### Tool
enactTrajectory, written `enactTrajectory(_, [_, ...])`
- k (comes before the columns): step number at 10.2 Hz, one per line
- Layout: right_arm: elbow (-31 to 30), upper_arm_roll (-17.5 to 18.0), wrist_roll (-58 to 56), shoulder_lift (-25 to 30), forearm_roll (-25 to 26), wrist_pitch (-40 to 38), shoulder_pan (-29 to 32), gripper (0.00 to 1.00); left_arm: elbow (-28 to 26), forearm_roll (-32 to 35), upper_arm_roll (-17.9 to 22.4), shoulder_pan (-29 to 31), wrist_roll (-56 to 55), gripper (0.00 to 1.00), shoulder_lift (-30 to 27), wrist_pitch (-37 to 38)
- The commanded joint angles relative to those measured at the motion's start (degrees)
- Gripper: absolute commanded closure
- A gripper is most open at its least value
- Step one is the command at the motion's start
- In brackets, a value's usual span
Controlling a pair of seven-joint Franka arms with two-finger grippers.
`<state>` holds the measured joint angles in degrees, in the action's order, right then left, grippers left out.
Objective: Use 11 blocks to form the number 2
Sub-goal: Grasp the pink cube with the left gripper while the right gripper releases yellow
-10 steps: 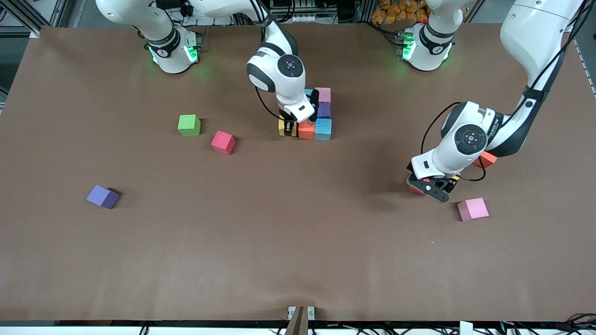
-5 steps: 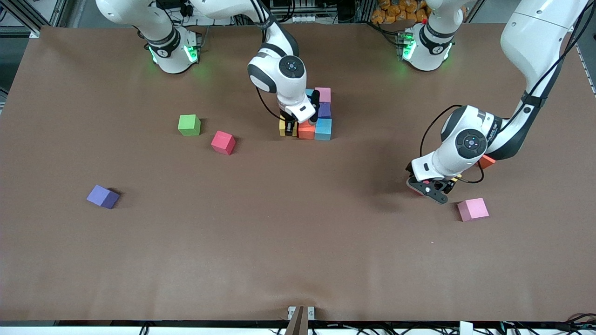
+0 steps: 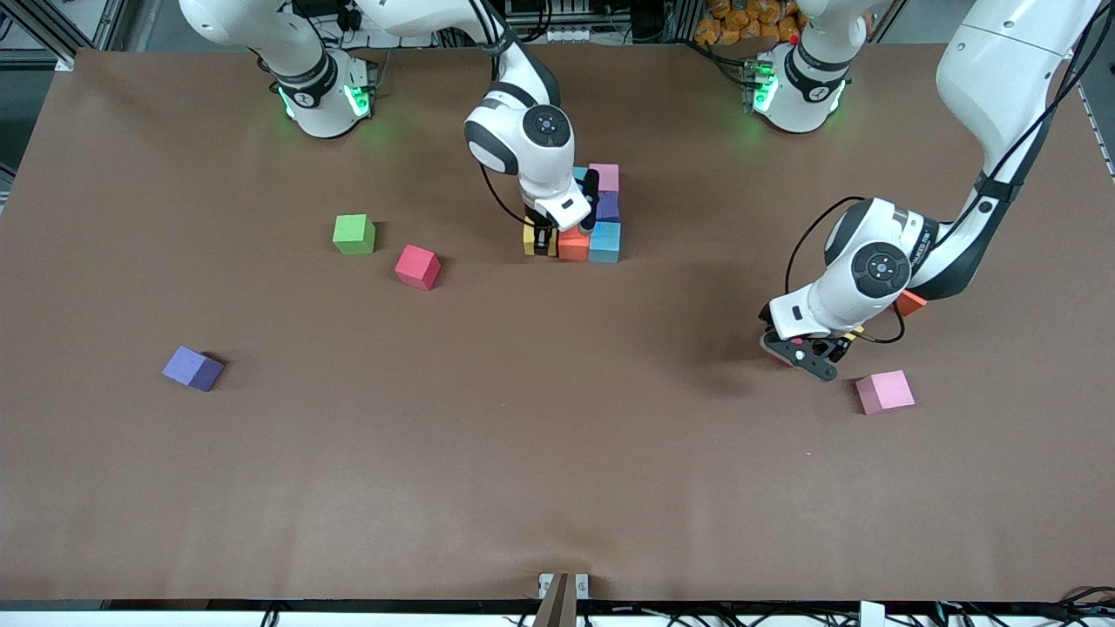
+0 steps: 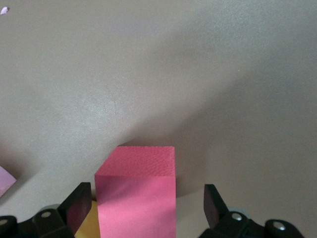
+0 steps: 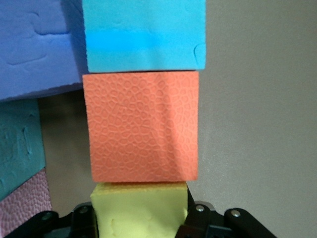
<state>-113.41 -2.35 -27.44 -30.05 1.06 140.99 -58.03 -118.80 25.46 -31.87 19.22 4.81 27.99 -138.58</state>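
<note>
I will next grab the red block by its opposite sides with my left gripper, to extend the block cluster [image 3: 591, 223] into a number 2.
Mid-table stands a cluster of blocks: pink [image 3: 604, 177], purple [image 3: 608, 206], light blue [image 3: 604, 241], orange [image 3: 572, 246] and yellow [image 3: 528, 239]. My right gripper [image 3: 543, 239] is shut on the yellow block [image 5: 141, 208], which touches the orange block [image 5: 141, 126] in line with the light blue one [image 5: 143, 34]. Toward the left arm's end, my left gripper [image 3: 807, 350] is low and open, one finger on each side of a red block [image 4: 136, 198] with gaps showing. Loose blocks lie about: pink [image 3: 885, 391], red [image 3: 417, 266], purple [image 3: 192, 368], and an orange-red one [image 3: 913, 301] half hidden by the left arm.
A green cube [image 3: 354, 233] sits next to the loose red block, toward the right arm's end. The brown table [image 3: 557, 470] is bare nearer the front camera. A second light blue block [image 3: 577, 172] peeks out beside the pink one, mostly hidden by the right wrist.
The left arm's wrist has shifted slightly over the red block. The right gripper and all blocks stay where they were.
</note>
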Motion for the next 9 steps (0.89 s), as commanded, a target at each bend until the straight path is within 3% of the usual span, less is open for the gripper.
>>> enactTrajectory(1, [1.26,-0.29,0.37,-0.71,-0.18,-0.19,-0.51,0.51,-0.38,1.34,-0.30,1.16,0.55,0.00,0.04,-0.82])
enactTrajectory(6, [1.26,-0.37,0.37,-0.71,-0.18,-0.19,-0.42,0.41,-0.38,1.34,-0.39,1.78,2.22,0.00,0.57,-0.82])
enactTrajectory(7, [1.26,-0.29,0.37,-0.71,-0.18,-0.19,-0.42,0.36,-0.38,1.34,-0.39,1.78,2.22,0.00,0.57,-0.82])
enactTrajectory(9, [1.26,-0.29,0.37,-0.63,-0.18,-0.28,-0.16,0.00,-0.38,1.34,-0.30,1.78,2.30,0.00,0.48,-0.82])
